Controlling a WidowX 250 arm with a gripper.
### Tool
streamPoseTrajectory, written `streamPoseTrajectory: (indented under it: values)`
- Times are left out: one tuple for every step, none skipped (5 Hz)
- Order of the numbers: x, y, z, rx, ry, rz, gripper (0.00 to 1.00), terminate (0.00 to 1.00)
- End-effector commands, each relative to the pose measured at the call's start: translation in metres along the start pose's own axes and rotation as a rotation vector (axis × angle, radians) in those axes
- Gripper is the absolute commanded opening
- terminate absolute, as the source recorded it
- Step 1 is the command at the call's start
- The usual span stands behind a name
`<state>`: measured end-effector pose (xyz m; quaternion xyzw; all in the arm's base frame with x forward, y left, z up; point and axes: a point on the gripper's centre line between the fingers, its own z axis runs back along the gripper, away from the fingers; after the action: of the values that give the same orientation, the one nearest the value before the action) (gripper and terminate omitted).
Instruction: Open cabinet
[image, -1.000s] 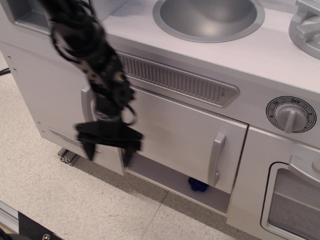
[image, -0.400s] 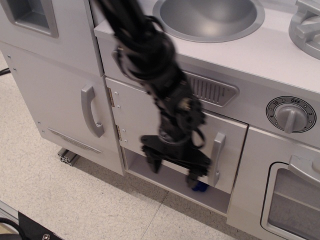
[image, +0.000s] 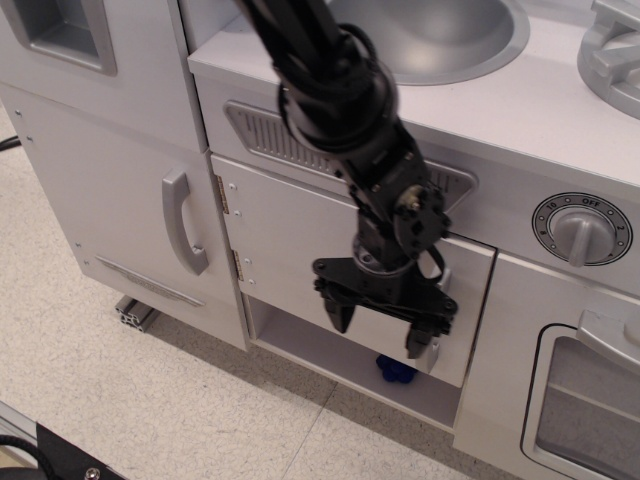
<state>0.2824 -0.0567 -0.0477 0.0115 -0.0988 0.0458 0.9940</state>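
I need to open the cabinet, so my gripper should next grab the wide light-grey door (image: 290, 235) by its short grey handle.
The cabinet's wide light-grey door (image: 290, 235) sits under the sink, with two small hinges on its left edge. It covers most of the white compartment, whose bottom shelf (image: 320, 345) shows below it. My black gripper (image: 382, 332) hangs open in front of the door's lower right part. Its right finger (image: 420, 340) is right at the short grey handle (image: 444, 283), which it mostly hides. The left finger (image: 340, 312) is over the plain door face. The jaws hold nothing.
A taller narrow door with a longer grey handle (image: 185, 222) stands to the left. A round dial (image: 581, 228) and a windowed oven door (image: 590, 400) are to the right. A small blue object (image: 395, 370) lies on the shelf. The sink bowl (image: 450, 30) is above.
My gripper has swept from the left, near the tall door's handle, rightward across the cabinet door to its short handle. The door has not moved.
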Motion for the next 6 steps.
streamPoseTrajectory:
  values:
    - [0.0141,-0.0169,0.0087,-0.064,-0.097,-0.053,1.0,0.0]
    - [0.0158,-0.0208,0.0076,-0.063,-0.13,-0.058,1.0,0.0]
    - [0.0208,-0.0227,0.0041,-0.056,-0.147,-0.051,1.0,0.0]
    - [0.0231,-0.0244,0.0015,-0.061,-0.15,-0.036,0.0,0.0]
    - [0.021,-0.0234,0.0024,-0.073,-0.132,-0.028,0.0,0.0]
    - [0.0169,-0.0207,0.0011,-0.072,-0.137,-0.022,0.0,0.0]
